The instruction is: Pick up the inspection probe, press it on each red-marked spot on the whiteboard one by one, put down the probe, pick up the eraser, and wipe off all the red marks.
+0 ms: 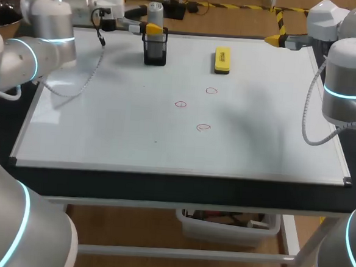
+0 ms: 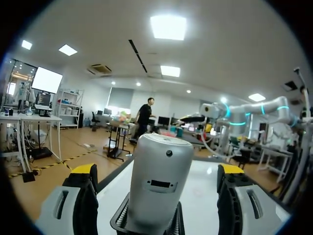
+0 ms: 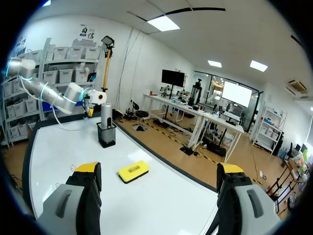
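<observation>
The black holder wraps the probe's lower end, so I will grip the probe by the bare upper body (image 1: 155, 14) next with my left gripper.
The grey cylindrical probe (image 1: 154, 13) stands upright in a black holder (image 1: 154, 51) at the whiteboard's far side. My left gripper (image 1: 147, 26) is at the probe, open. In the left wrist view the probe (image 2: 159, 178) rises between the yellow-tipped fingers (image 2: 82, 193) with gaps on both sides. The yellow eraser (image 1: 222, 59) lies to the right of the holder. Three small red rings (image 1: 180, 104) are drawn mid-board. My right gripper (image 1: 277, 38) hangs open over the board's far right corner, with nothing between its fingers (image 3: 85, 196). The eraser (image 3: 133, 172) lies ahead of it.
The whiteboard (image 1: 104, 134) covers nearly the whole tabletop, framed by a thin metal rim. The left arm's cable (image 1: 87, 78) droops over the board's left part. My right arm's elbow (image 1: 349, 84) stands over the right edge.
</observation>
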`<state>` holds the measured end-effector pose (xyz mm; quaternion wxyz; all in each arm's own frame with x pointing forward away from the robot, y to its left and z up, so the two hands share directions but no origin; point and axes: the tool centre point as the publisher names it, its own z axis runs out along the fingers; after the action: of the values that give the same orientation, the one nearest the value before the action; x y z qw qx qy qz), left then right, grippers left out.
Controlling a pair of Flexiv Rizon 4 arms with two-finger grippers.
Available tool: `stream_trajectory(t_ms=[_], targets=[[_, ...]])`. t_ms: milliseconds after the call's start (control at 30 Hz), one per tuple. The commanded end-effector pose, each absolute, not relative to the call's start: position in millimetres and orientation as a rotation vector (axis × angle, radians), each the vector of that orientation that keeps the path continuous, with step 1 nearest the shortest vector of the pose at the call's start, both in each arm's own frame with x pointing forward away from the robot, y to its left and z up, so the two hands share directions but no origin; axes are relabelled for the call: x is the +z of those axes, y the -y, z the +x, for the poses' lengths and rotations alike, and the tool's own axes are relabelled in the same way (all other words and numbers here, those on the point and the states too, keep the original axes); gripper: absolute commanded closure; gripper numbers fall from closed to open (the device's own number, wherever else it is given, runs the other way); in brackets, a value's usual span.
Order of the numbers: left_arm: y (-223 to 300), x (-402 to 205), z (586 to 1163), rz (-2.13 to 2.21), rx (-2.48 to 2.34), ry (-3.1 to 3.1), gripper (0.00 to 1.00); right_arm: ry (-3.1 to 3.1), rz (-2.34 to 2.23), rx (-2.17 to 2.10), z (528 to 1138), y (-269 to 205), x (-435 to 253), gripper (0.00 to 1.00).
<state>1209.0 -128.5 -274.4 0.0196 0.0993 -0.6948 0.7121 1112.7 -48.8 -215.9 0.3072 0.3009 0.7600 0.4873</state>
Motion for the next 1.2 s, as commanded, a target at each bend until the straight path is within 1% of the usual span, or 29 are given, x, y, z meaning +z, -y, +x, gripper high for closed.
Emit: stream_trajectory(t_ms=[33, 867, 933, 967, 1033, 1067, 1100, 1133, 1200], targets=[[133.9, -277.1, 1217.0, 0.064, 2.132, 2.051, 0.00, -2.012, 0.795, 1.289, 1113.3, 49.2, -216.1, 0.00], [135.9, -279.0, 1219.7, 0.083, 2.118, 2.079, 0.00, -2.012, 0.795, 1.289, 1113.3, 49.2, -216.1, 0.00], [135.4, -279.9, 1219.6, 0.086, 2.117, 2.079, 0.13, -2.012, 0.795, 1.289, 1113.3, 49.2, -216.1, 0.00], [135.2, -280.2, 1219.6, 0.086, 2.117, 2.078, 0.18, -2.012, 0.795, 1.289, 1113.3, 49.2, -216.1, 0.00], [134.9, -280.4, 1219.4, 0.086, 2.117, 2.078, 0.24, -2.012, 0.795, 1.289, 1113.3, 49.2, -216.1, 0.00], [134.8, -280.5, 1219.3, 0.085, 2.117, 2.078, 0.33, -2.012, 0.795, 1.289, 1113.3, 49.2, -216.1, 0.00], [134.7, -280.5, 1219.3, 0.085, 2.115, 2.078, 0.38, -2.012, 0.795, 1.289, 1113.3, 49.2, -216.1, 0.00], [134.6, -280.6, 1219.2, 0.085, 2.115, 2.077, 0.40, -2.012, 0.795, 1.289, 1113.3, 49.2, -216.1, 0.00], [134.4, -280.8, 1219.3, 0.080, 2.113, 2.076, 0.56, -2.012, 0.795, 1.289, 1113.3, 49.2, -216.1, 0.00]])
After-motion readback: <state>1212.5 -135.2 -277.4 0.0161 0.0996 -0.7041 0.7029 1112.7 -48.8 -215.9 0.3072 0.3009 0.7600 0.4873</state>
